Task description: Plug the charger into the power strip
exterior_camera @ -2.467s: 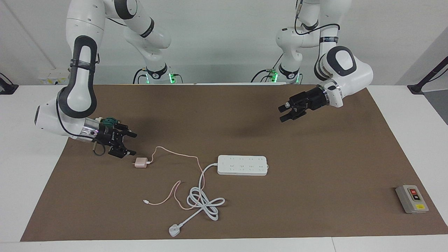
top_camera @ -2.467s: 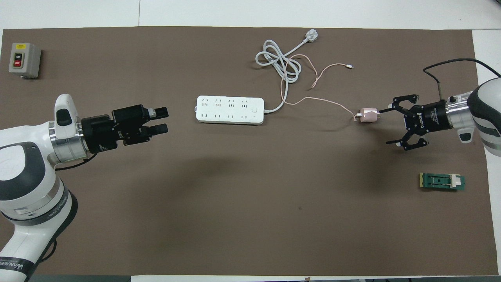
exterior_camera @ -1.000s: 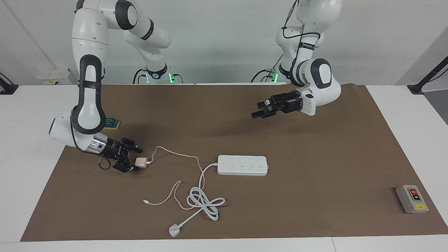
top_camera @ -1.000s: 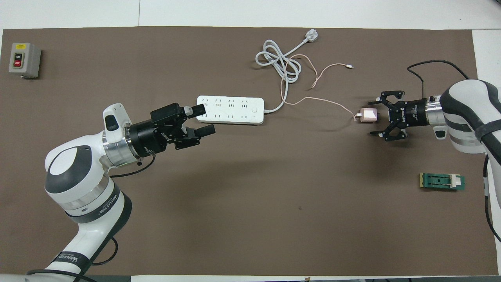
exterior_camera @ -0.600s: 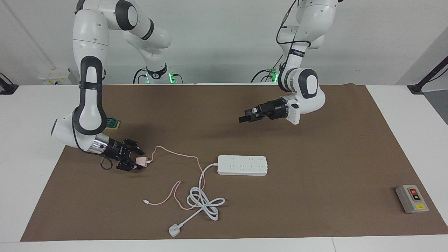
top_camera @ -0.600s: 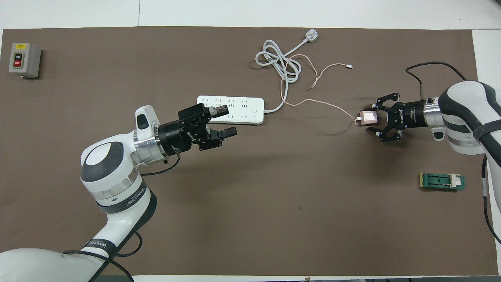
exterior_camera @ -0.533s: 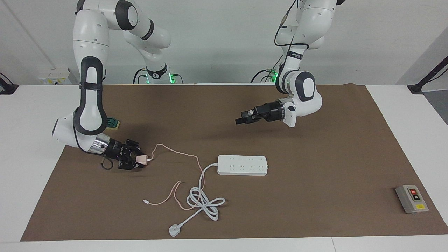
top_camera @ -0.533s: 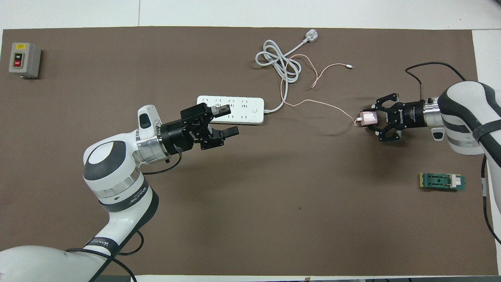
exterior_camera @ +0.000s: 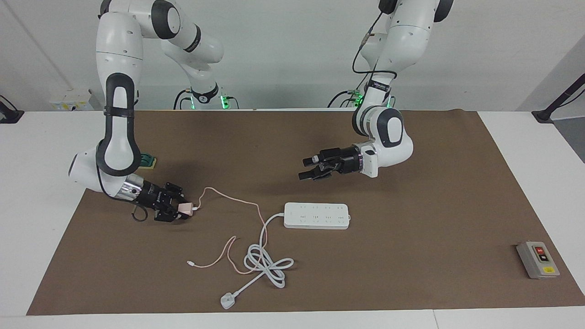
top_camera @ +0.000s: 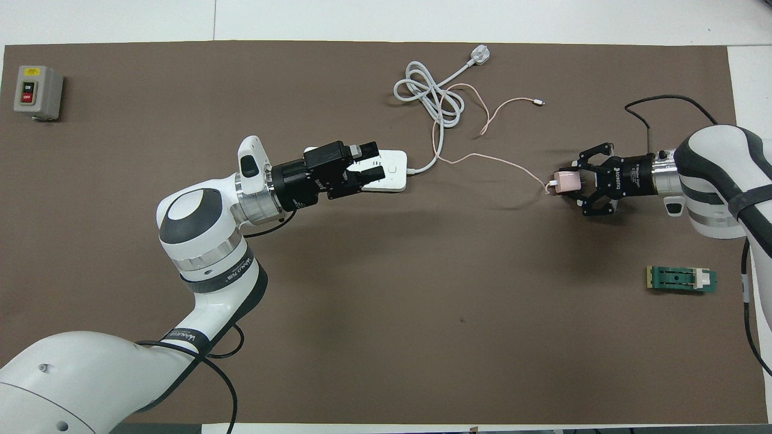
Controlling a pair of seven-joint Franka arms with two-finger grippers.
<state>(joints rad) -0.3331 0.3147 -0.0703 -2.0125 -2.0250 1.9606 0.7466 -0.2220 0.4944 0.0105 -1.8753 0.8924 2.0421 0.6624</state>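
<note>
Next, my left gripper grabs the charger by its cable end to plug it in, since my right gripper's fingers already cover the charger's prong end.
The charger, a small pale pink cube, sits between the fingers of my right gripper, which is shut on it low over the mat at the right arm's end. In the overhead view the charger shows at the tip of the right gripper. Its thin pink cable trails toward the power strip, a long white block lying flat mid-table. My left gripper hangs open in the air, apart from the strip. From overhead the left gripper covers much of the power strip.
The strip's thick white cord lies coiled and ends in a white plug, farther from the robots. A grey button box stands at the left arm's end. A small green part lies near the right arm.
My right gripper has come down and shut on the charger. The left arm has swung in over the power strip, its gripper still open.
</note>
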